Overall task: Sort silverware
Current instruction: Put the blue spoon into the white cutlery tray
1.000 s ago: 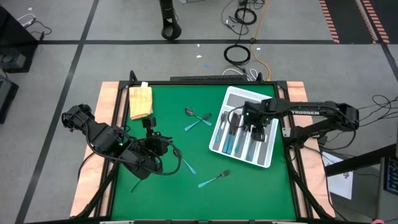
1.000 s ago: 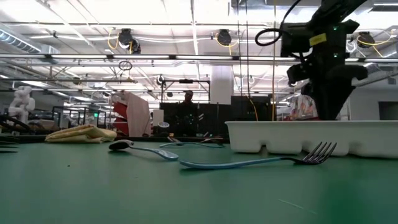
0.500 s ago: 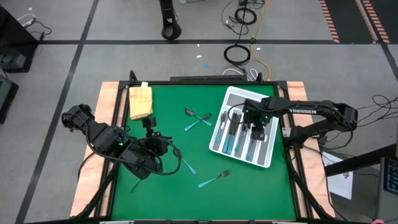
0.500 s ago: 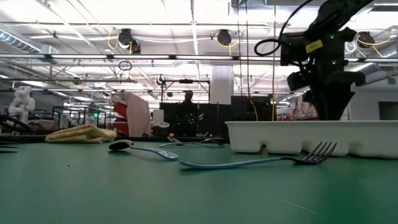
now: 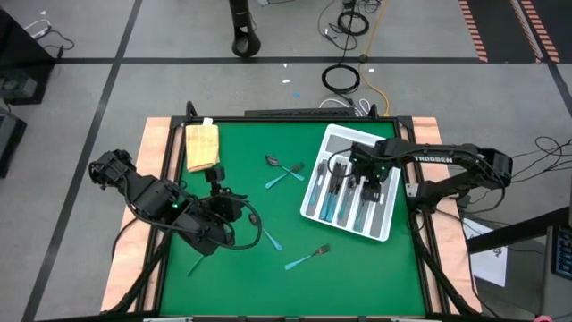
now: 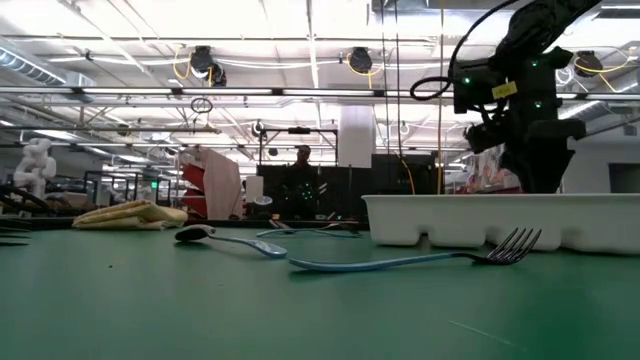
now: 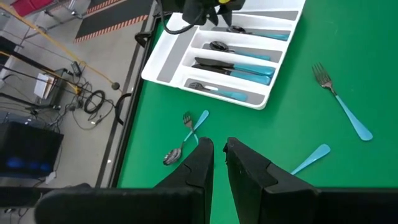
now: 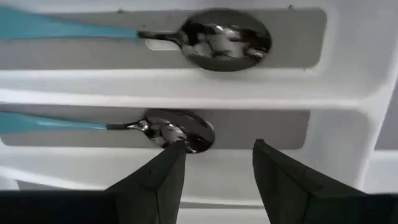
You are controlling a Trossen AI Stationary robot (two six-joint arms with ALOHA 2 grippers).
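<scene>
To sort the spoon in with the other spoon [image 8: 227, 38], my right gripper next needs to pick up the spoon by its dark bowl.
The silverware has light-blue handles and dark heads. Several pieces lie in the white tray [image 5: 386, 224], among them two spoons [image 8: 224, 34] in neighbouring compartments. On the green mat lie a spoon [image 5: 273, 162] crossed by a fork [image 5: 288, 173], a second fork [image 5: 308, 258] and a second spoon with a blue handle [image 5: 271, 240]. My right gripper [image 5: 368, 183] hangs open over the tray, pointing down, its fingertips [image 8: 217, 146] above one spoon's bowl [image 8: 180, 130]. My left gripper [image 5: 243, 215] waits part open at the mat's left, touching nothing [image 7: 219, 144].
A tan folded cloth [image 5: 202, 145] lies at the mat's far left corner. The tray's white wall [image 6: 480, 220] stands up from the mat at the right. Bare green mat [image 5: 357, 277] stretches between the two arms and along the near edge.
My right gripper has shifted slightly downward while staying over the tray. The pieces on the mat have kept their places.
</scene>
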